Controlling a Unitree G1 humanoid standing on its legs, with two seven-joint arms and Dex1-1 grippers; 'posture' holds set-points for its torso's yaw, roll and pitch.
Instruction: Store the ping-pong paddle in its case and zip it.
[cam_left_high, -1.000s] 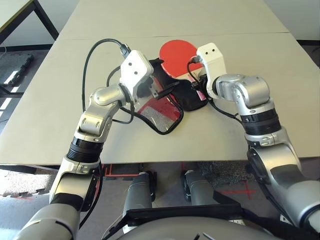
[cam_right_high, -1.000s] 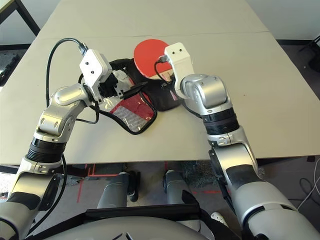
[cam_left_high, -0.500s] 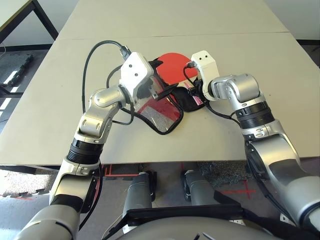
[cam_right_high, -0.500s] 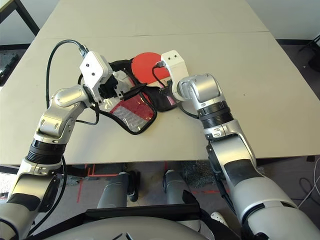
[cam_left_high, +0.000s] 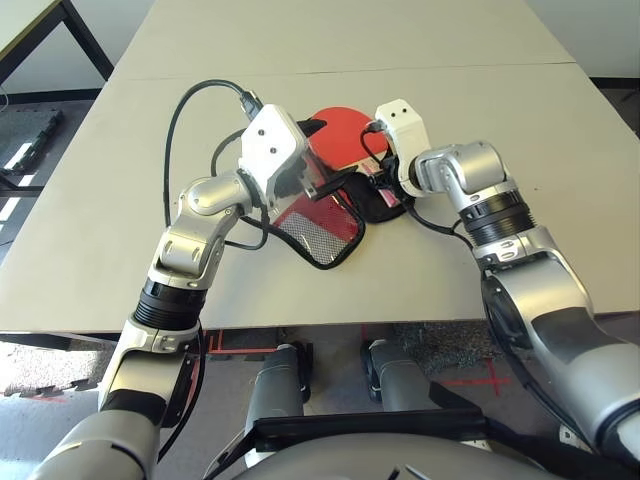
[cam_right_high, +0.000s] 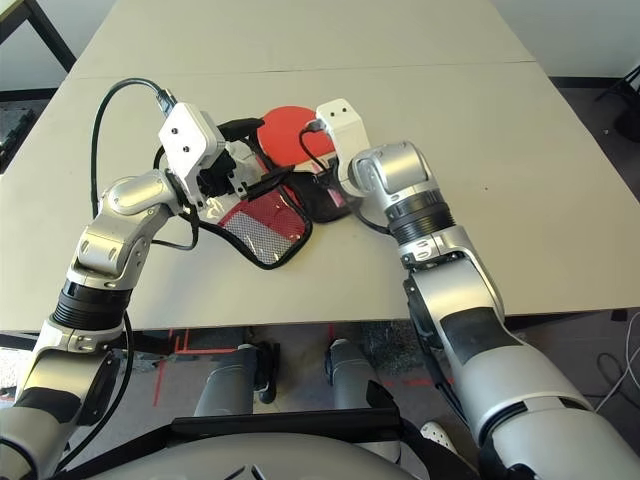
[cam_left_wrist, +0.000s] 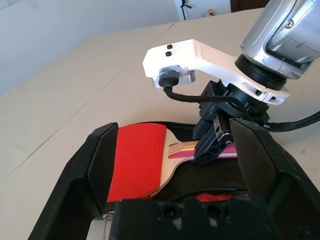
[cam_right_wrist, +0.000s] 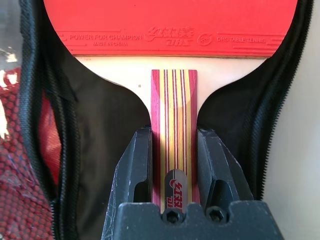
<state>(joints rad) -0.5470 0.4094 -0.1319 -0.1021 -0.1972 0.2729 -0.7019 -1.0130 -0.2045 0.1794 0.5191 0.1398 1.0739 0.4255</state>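
Note:
My right gripper should open now, because the striped wooden handle lies over the black lining inside the zipper edge and the handle would stay.
The ping-pong paddle lies with its red face toward the far end of the opened case, its striped wooden handle over the black lining. My right gripper is shut on that handle, one finger on each side. The case's red flap with black mesh is folded out toward me on the table. My left gripper hovers at the case's left side, its fingers wide open with the paddle and the right gripper seen beyond them. The zipper edge runs just in front of the left gripper's base.
The beige table has a seam across its far part and its near edge close to my body. A black cable loops over the left wrist. A dark table frame stands at the far left, with floor beyond.
My right arm has moved left and carried the paddle further over the case, so less of the red face shows past the wrist. The left arm has stayed still.

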